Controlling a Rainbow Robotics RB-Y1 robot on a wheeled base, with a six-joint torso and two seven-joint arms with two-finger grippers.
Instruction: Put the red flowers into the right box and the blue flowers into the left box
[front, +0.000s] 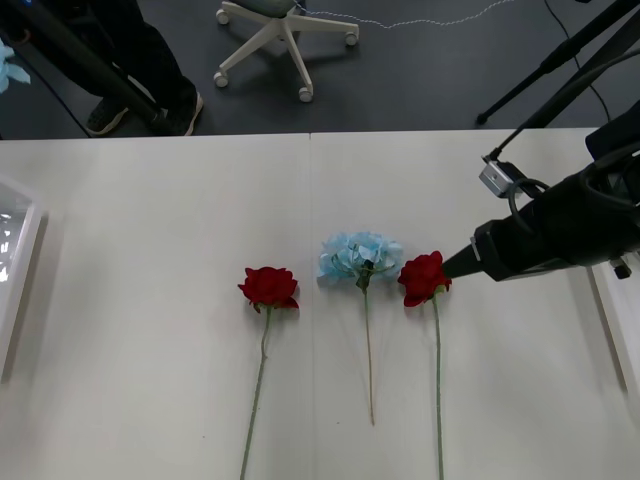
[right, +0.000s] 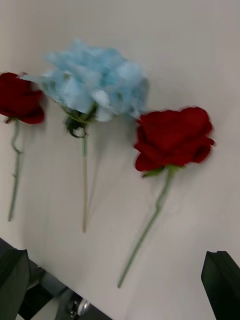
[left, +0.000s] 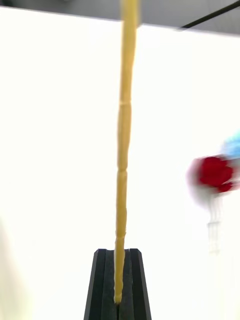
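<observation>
The right gripper grabs the rose by its upper stem next, just below the head, since soft red petals spread wide on the rose's head.
Three flowers lie on the white table: a red rose on the left, a pale blue flower in the middle, and a second red rose on the right. My right gripper reaches in from the right, its tip just beside the right rose's head. In the right wrist view it is open, hovering over this rose and its stem, with the blue flower and the other rose beyond. My left gripper is shut on a yellowish flower stem that runs straight out from the fingers.
The left box shows at the table's left edge and the right box at its right edge. A scrap of pale blue petals shows at the far left edge. An office chair base and tripod legs stand beyond the table.
</observation>
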